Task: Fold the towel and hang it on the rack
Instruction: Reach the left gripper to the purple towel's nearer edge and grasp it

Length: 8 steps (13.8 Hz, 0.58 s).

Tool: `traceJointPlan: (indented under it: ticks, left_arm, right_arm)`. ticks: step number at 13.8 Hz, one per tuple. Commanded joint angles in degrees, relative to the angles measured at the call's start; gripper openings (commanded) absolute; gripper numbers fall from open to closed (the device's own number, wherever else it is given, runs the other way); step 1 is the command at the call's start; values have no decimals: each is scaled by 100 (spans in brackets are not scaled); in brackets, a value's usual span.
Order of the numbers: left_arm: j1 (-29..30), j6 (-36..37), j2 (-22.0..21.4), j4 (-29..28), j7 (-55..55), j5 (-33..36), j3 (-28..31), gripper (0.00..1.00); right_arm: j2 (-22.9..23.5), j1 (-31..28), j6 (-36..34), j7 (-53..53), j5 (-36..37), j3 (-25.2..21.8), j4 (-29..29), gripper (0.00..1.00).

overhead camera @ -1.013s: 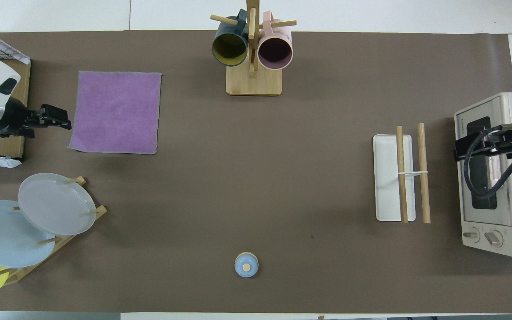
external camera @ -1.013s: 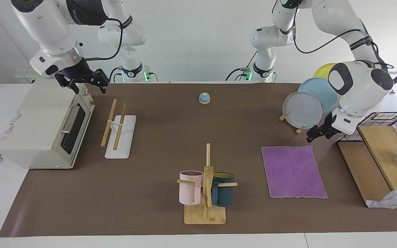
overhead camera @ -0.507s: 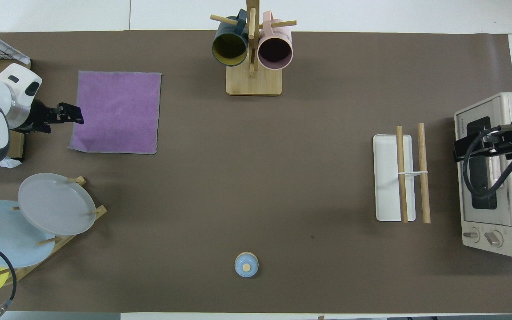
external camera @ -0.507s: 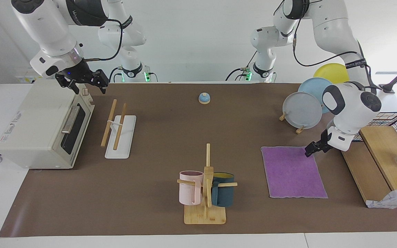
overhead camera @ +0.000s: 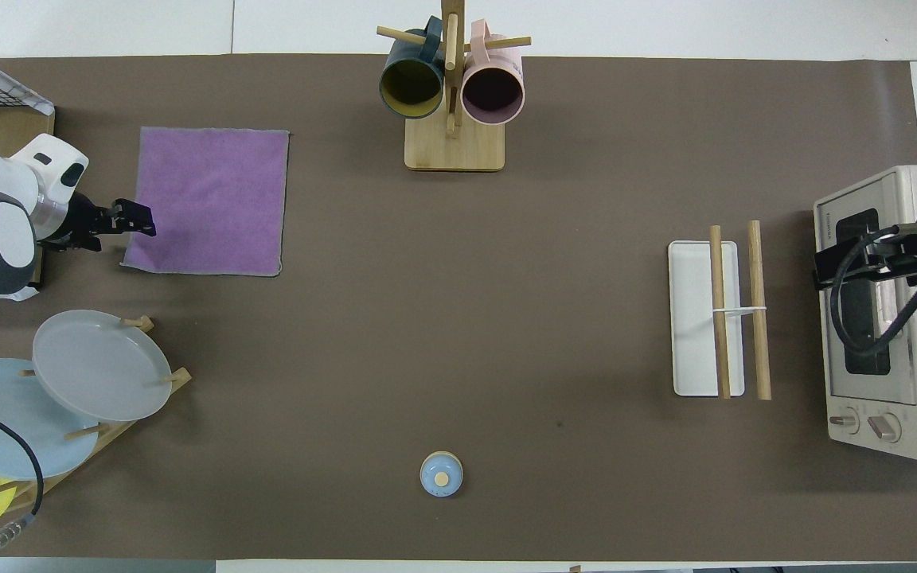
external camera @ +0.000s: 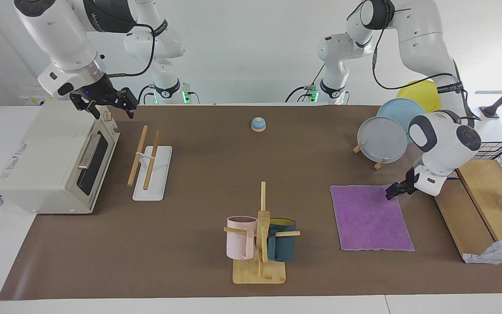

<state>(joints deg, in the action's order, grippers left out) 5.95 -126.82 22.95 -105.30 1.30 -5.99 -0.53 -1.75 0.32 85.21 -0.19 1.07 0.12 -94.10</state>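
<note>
I should next use my left gripper to fold the towel and hang it on the rack, so I should grab the towel by its corner beside the plate stand.
The towel lies flat on the brown mat, purple face up, toward the left arm's end of the table. My left gripper is open and low at the towel's corner nearest the robots, on the edge toward the wooden box; I cannot tell whether it touches the cloth. The rack, two wooden rods on a white base, stands toward the right arm's end, beside the toaster oven. My right gripper waits open in the air over the toaster oven, holding nothing.
A cream toaster oven sits at the right arm's end. A bamboo mug tree with a pink and a dark blue mug stands mid-table, farther from the robots. A plate stand, a blue bell and a wooden box are also here.
My left gripper has come down from higher up beside the towel to the towel's near corner, then shifted slightly along its edge. The right arm and the towel have not moved.
</note>
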Motion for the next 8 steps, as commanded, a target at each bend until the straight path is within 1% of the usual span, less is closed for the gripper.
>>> traceJointPlan:
  ticks: [1,2,3,4,8]
  left_arm:
    - [170,-27,-54,-174,-226,-236,-61,81]
    - [196,-18,-54,-192,-252,-245,-70,75]
    - [196,-9,-63,-192,-261,-297,-70,67]
    - [188,-1,-63,-192,-262,-359,-70,61]
    - [187,87,-63,-192,-262,-368,-78,41]
  right_arm:
    - [-124,-85,-48,-112,-133,6,-100,100]
    - [-115,-93,-39,-112,-133,6,-100,100]
    - [-115,-94,-48,-112,-142,6,-100,100]
    - [-115,-102,-39,-112,-133,6,-100,100]
    - [-115,-94,-39,-112,-133,6,-100,100]
